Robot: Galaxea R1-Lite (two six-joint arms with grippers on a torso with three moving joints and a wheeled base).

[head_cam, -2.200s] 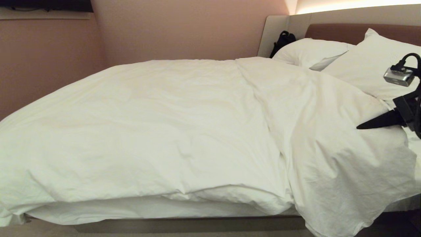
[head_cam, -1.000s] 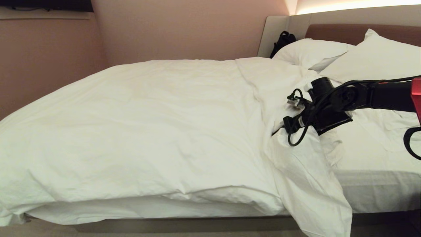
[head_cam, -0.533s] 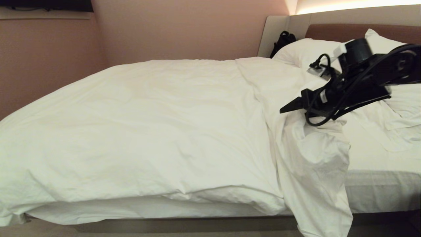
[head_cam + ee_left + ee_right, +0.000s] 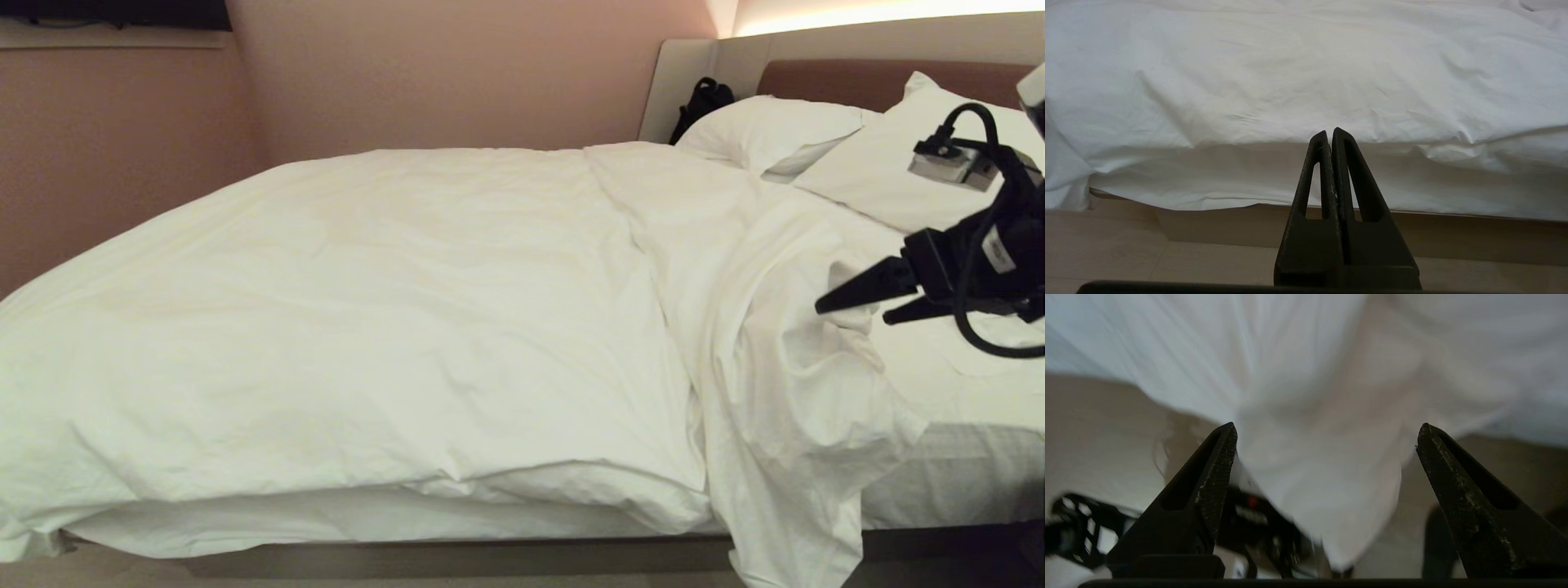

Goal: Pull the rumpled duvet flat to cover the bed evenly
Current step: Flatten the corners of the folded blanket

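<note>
My right gripper is going to grab the duvet by its hanging corner (image 4: 798,554) next, so that it can pull the rumpled fold flat over the white sheet.
The white duvet (image 4: 392,310) lies over most of the bed (image 4: 457,559). Toward the head end it is bunched into a rumpled fold (image 4: 784,359), and one corner hangs over the near side. My right gripper (image 4: 851,315) hovers open just right of that fold, with nothing between its fingers. In the right wrist view the right gripper (image 4: 1327,428) stands wide open with the duvet's hanging corner (image 4: 1323,490) in front of it, untouched. My left gripper (image 4: 1329,132) is shut and empty, parked low facing the duvet's near edge (image 4: 1306,102) and the bed base (image 4: 1453,232).
Bare white sheet (image 4: 963,465) shows on the mattress right of the fold. Two white pillows (image 4: 775,126) (image 4: 890,163) lean on the brown headboard (image 4: 849,77). A black bag (image 4: 702,102) sits behind the far pillow. A pink wall runs along the bed's far side.
My right gripper lifted out of the duvet fold, swung right toward the pillows and opened. The fold came along and now spreads farther right over the sheet. The left arm stayed still.
</note>
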